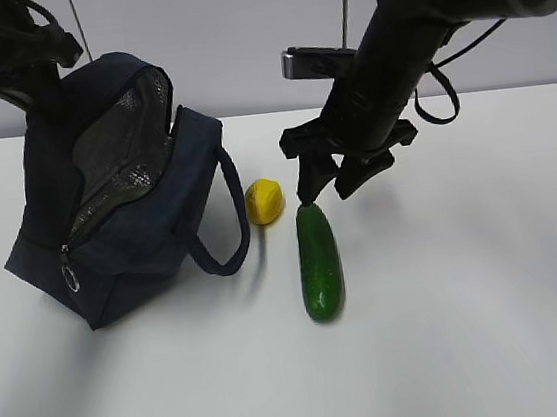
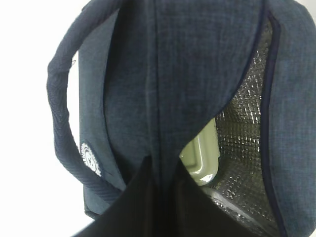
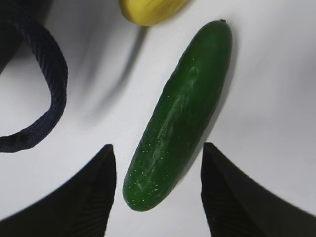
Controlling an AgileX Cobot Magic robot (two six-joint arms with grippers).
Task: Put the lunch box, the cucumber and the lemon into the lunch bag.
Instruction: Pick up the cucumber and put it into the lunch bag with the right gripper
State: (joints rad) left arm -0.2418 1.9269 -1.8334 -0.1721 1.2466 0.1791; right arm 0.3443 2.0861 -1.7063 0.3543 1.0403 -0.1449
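Note:
My right gripper takes hold of the cucumber (image 1: 322,294) around its middle next, between the two ends, to pack it into the lunch bag (image 1: 119,222).
The navy lunch bag (image 1: 119,222) stands at the left with its lid flap raised and the silver lining showing. My left gripper (image 1: 36,93) is shut on the bag's flap fabric (image 2: 160,168) and holds it up. The lunch box (image 2: 202,157), sage-green lid showing, lies inside the bag. The yellow lemon (image 1: 265,200) lies right of the bag, also in the right wrist view (image 3: 148,10). The dark green cucumber (image 1: 319,261) lies beside it. My right gripper (image 1: 332,187) is open above the cucumber, with its fingers on either side of the near end (image 3: 157,147) in the right wrist view.
The bag's loop handle (image 1: 222,225) hangs toward the lemon and shows in the right wrist view (image 3: 47,98). A silver ring zipper pull (image 1: 70,279) hangs at the bag's front corner. The round white logo (image 2: 90,159) is on the bag's side. The white table (image 1: 470,297) extends right.

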